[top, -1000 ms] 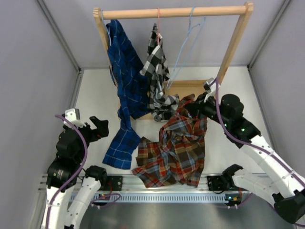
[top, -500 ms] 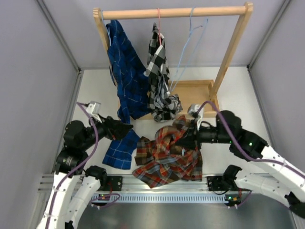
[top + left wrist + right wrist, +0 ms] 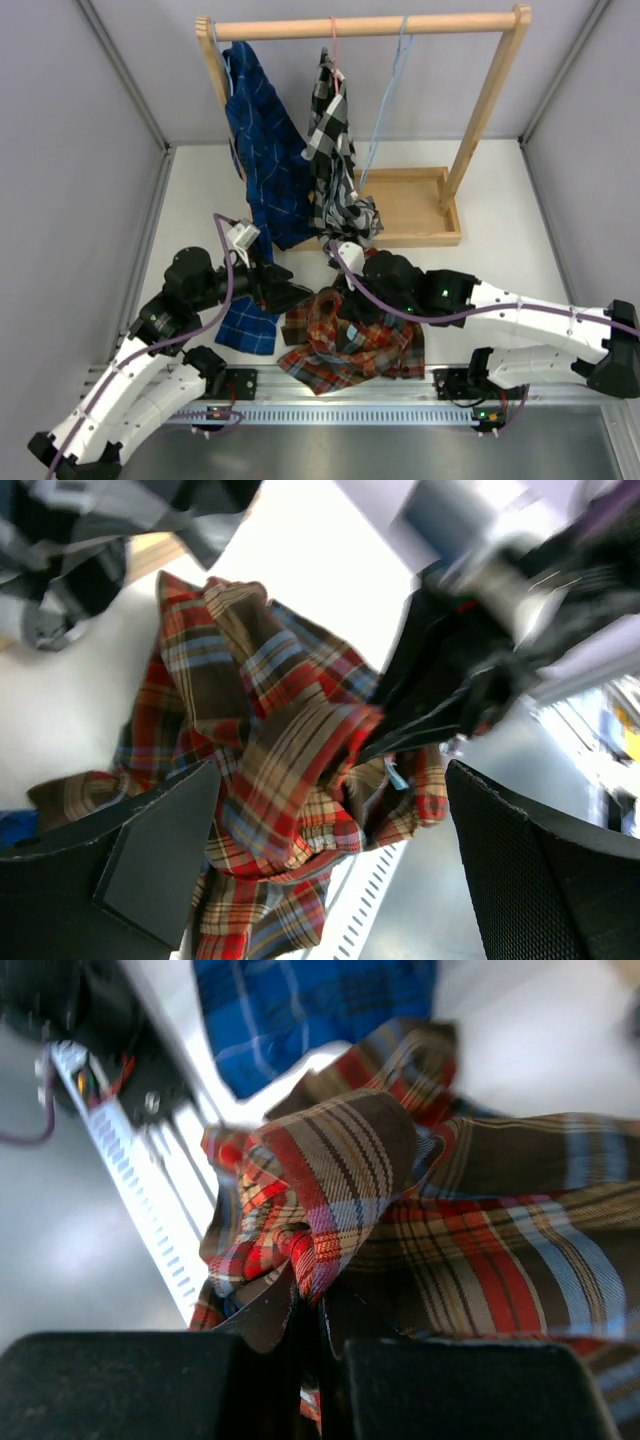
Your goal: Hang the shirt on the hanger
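My left gripper grabs the shirt's raised fold near the label next, which leaves my right gripper free to spread the shirt for the hanger.
The red-orange, brown and blue plaid shirt [image 3: 355, 340] lies bunched on the table near the front edge. My right gripper [image 3: 343, 300] is shut on a raised fold of it, and the pinched fold shows in the right wrist view [image 3: 320, 1260]. My left gripper [image 3: 296, 296] is open just left of the shirt, its jaws spread wide on either side of the cloth [image 3: 270, 740] without touching it. The small light blue label [image 3: 397, 776] shows near the dark right gripper [image 3: 450, 695]. The light blue hanger [image 3: 385, 110] hangs empty on the wooden rail.
A wooden rack [image 3: 365, 26] with a tray base [image 3: 420, 205] stands at the back. It holds a dark blue plaid shirt [image 3: 265, 150] and a black-and-white checked shirt [image 3: 335, 160] on a pink hanger. The blue shirt's tail [image 3: 245, 320] lies under the left arm. A metal rail [image 3: 340, 410] runs along the front.
My right gripper pulled the plaid shirt left and toward the front, bunching it. My left arm swung right, up to the shirt. The blue hanger is still swaying.
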Available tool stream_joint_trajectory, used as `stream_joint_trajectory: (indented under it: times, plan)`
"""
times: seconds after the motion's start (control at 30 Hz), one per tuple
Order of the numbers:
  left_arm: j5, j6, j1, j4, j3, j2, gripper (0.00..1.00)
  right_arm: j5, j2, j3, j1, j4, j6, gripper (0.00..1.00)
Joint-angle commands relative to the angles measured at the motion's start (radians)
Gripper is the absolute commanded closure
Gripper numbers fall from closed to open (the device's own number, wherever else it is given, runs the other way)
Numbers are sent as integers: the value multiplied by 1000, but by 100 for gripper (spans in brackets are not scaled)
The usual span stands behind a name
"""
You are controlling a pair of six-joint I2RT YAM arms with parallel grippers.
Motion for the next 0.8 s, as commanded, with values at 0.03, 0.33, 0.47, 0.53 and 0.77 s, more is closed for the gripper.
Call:
stream_joint_trajectory:
  times: [0.03, 0.33, 0.47, 0.53, 0.77]
  plan:
    - [-412, -23, -174, 77, -37, 33, 2, 169, 25, 148, -35, -82, 65, 100]
    - [-954, 62, -547, 217, -109, 258, 12, 114, -19, 143, -83, -139, 91, 97]
    - [-964, 109, -588, 320, -119, 303, 16, 102, -28, 134, -83, -141, 82, 97]
    - [-951, 146, -588, 347, -119, 316, 22, 108, -38, 131, -83, -141, 79, 97]
    - [-904, 210, -588, 395, -109, 335, 56, 137, -85, 110, -107, -165, 71, 97]
